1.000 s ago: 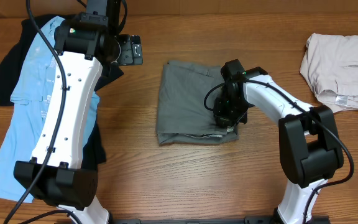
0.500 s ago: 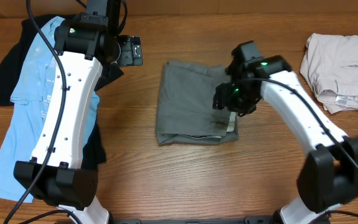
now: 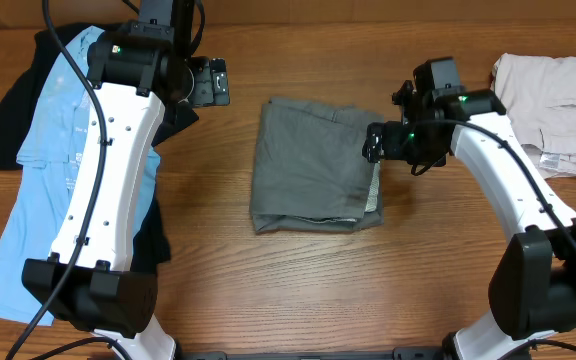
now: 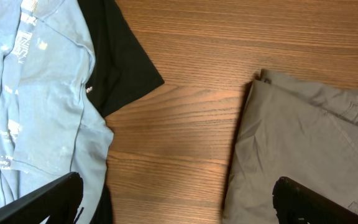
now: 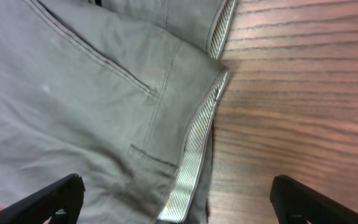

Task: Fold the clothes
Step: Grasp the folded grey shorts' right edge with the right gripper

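Observation:
The folded shorts should go on the beige garment, so my right gripper should next grab the waistband edge with the layers together.
Folded grey-olive shorts lie flat mid-table, waistband edge to the right. My right gripper hovers open just off that right edge, holding nothing. Its wrist view shows the shorts with a pocket seam and the striped waistband lining under the wide jaws. My left gripper stands open to the left of the shorts' far corner. Its wrist view has bare wood between the jaws, with the shorts on the right.
A light blue shirt lies over a black shirt at the table's left, both also in the left wrist view as blue shirt and black shirt. A crumpled beige garment sits at the far right.
My right gripper has opened, let go of the shorts' right edge, and drawn away to the right and toward the back. The left arm has not moved.

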`<state>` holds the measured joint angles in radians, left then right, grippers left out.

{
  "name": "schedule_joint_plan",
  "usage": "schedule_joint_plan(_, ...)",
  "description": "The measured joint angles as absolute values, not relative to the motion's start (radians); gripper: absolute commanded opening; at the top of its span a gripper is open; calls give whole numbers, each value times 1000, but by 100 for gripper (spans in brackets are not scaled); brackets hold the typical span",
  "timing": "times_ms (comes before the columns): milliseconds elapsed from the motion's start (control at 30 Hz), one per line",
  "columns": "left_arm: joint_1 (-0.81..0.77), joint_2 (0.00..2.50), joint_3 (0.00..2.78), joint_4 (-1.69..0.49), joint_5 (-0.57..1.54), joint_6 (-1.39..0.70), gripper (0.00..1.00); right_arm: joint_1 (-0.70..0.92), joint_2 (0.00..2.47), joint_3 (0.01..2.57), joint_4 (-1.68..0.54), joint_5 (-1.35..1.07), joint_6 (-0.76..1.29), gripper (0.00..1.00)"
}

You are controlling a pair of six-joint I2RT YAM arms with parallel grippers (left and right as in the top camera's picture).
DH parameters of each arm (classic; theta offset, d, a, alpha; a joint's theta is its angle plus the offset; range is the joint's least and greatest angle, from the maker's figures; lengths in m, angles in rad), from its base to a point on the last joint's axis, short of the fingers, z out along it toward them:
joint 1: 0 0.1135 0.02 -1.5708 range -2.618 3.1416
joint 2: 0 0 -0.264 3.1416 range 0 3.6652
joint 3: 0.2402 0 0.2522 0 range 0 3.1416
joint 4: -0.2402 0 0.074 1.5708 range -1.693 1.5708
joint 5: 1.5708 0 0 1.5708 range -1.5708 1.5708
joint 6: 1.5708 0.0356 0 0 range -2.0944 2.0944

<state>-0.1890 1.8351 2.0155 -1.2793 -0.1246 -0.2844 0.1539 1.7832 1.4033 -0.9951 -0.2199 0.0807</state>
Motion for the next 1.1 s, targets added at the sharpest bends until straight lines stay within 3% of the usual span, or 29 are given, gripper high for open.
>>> schedule_joint_plan(400,-189,1835,2016,-1279,-125,-284,100,154,1789,1187,-733,-282,56,100)
schedule_joint_plan(900,-189,1836,2016,-1271,-125,-284,100,158,1831,1056,-488,-336,181,99)
schedule_joint_plan(1000,-189,1845,2016,-1271,-125,-284,100,165,1842,1058,-480,-336,191,94)
schedule_joint_plan(1100,-189,1866,2016,-1270,-125,-284,100,178,1850,1061,-471,-337,201,83)
